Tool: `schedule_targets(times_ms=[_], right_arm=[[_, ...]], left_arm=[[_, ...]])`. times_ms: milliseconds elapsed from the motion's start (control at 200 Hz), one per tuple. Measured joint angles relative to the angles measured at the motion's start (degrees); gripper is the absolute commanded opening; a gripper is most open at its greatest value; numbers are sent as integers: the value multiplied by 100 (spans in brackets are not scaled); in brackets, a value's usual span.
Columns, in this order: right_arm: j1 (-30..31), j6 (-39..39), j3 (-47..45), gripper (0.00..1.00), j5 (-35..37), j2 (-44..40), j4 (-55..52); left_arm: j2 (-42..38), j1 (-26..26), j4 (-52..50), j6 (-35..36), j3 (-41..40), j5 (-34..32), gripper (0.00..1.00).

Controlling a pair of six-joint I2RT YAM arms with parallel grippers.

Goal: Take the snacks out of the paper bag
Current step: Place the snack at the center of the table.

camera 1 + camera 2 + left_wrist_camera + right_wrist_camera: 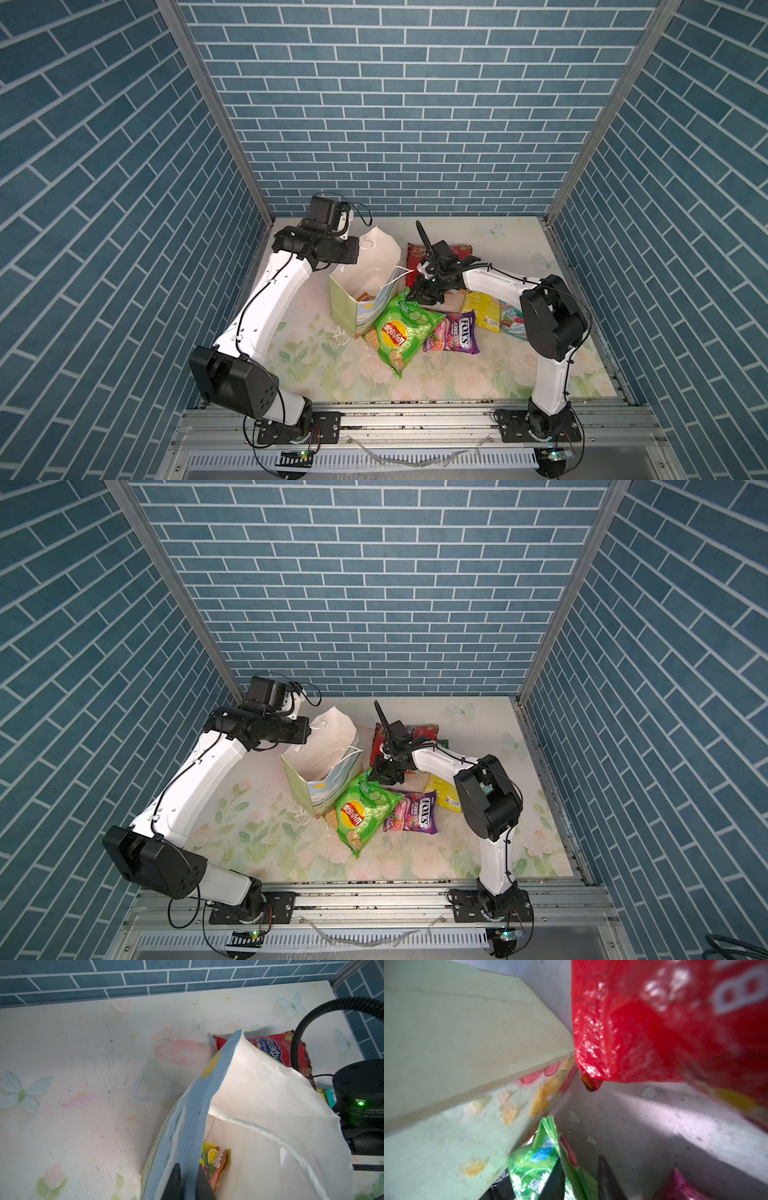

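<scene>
The paper bag is standing upright on the tabletop with a packet (365,296) (216,1161) inside, so I need to tip the bag, moving about 17 cm across toward the snacks on the table and about 3 cm down, before I open my left gripper.
The paper bag (343,307) (299,783) stands open, pale green outside and white inside (259,1105). My left gripper (189,1184) is shut on its blue-printed wall at the rim. An orange packet (216,1159) lies inside the bag. On the table beside the bag lie the green Lay's packet (401,332) (361,812), a purple Fox's packet (455,338), a yellow packet (482,309), a teal-white packet (511,324) and a large red packet (415,257) (654,1022). My right gripper (411,296) (581,1180) is open, with the Lay's packet's top seal (571,1167) loose between its jaws.
The floral table (332,374) is walled by blue brick panels on three sides. An aluminium rail (415,415) with both arm bases runs along the front. The right arm's elbow (548,320) hangs over the teal-white packet. The bag's cord handle (291,1147) loops across its mouth.
</scene>
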Motion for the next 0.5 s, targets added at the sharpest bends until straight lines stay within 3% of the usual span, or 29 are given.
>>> schedule_targets(times_ms=[500], right_arm=[[-590, -686, 544, 30, 1379, -1814, -1250]], left_arm=[[-184, -302, -83, 188, -63, -236, 15]])
